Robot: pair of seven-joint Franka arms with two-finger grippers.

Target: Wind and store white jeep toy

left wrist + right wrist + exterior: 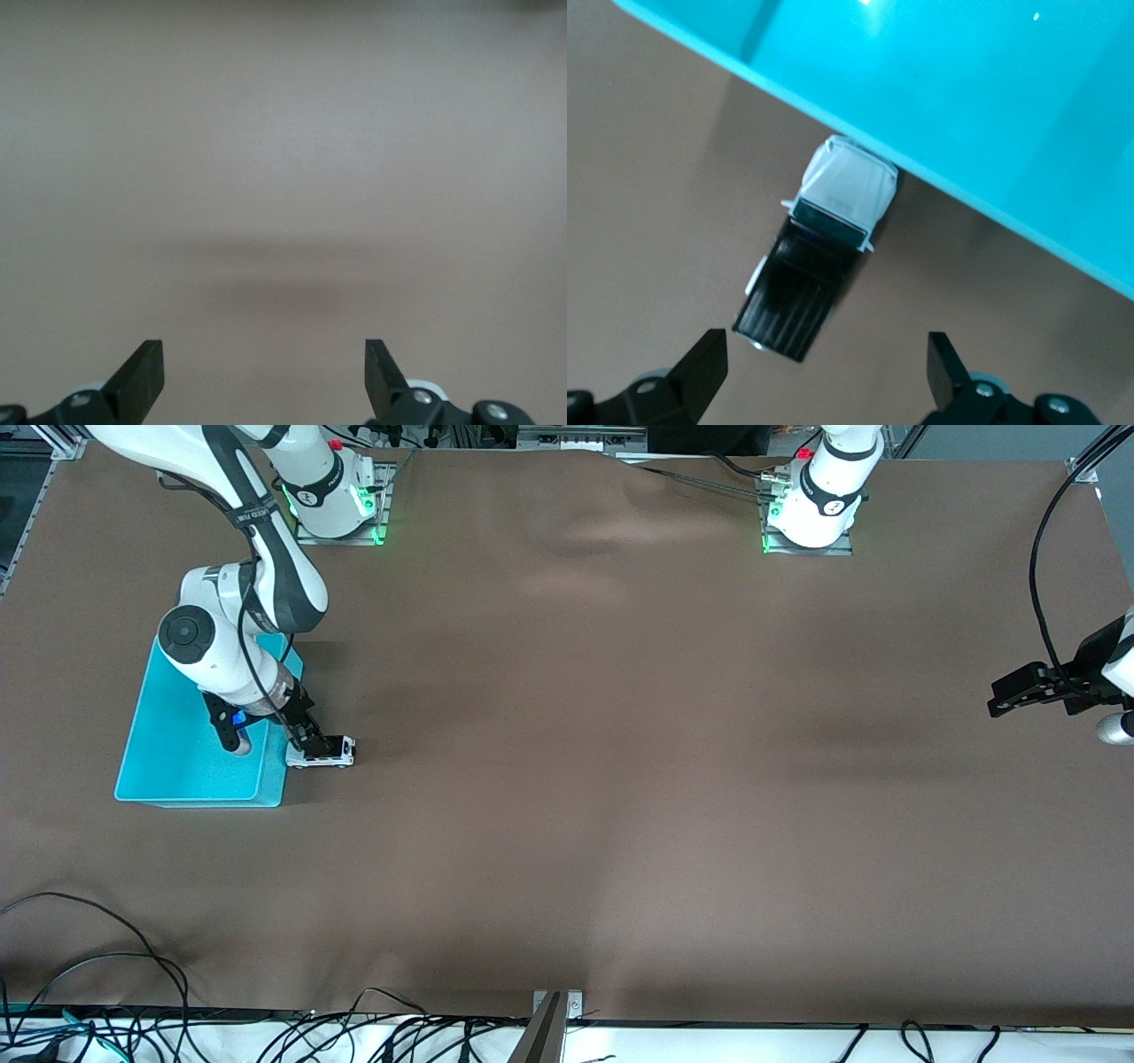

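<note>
I should grab the white jeep toy by its black ribbed roof (799, 285) with my right gripper next, to store it in the turquoise bin (957, 97).
The white jeep toy (324, 754) stands on the brown table, its nose against the outer wall of the turquoise bin (174, 766), at that wall which faces the left arm's end. In the right wrist view the jeep toy (819, 257) shows a white hood and a black ribbed roof, with the bin (966, 88) beside it. My right gripper (312, 741) hangs open just over the jeep. Its fingers (704, 372) stand wide, and the gripper (828, 367) holds nothing. My left gripper (994, 701) waits open at the left arm's end, and the left wrist view shows this gripper (264, 372) over bare table.
The brown cloth table (620, 779) stretches wide between the two arms. Black cables (106, 957) lie along the table edge nearest the front camera. A small metal bracket (554, 1010) sits at the middle of that edge.
</note>
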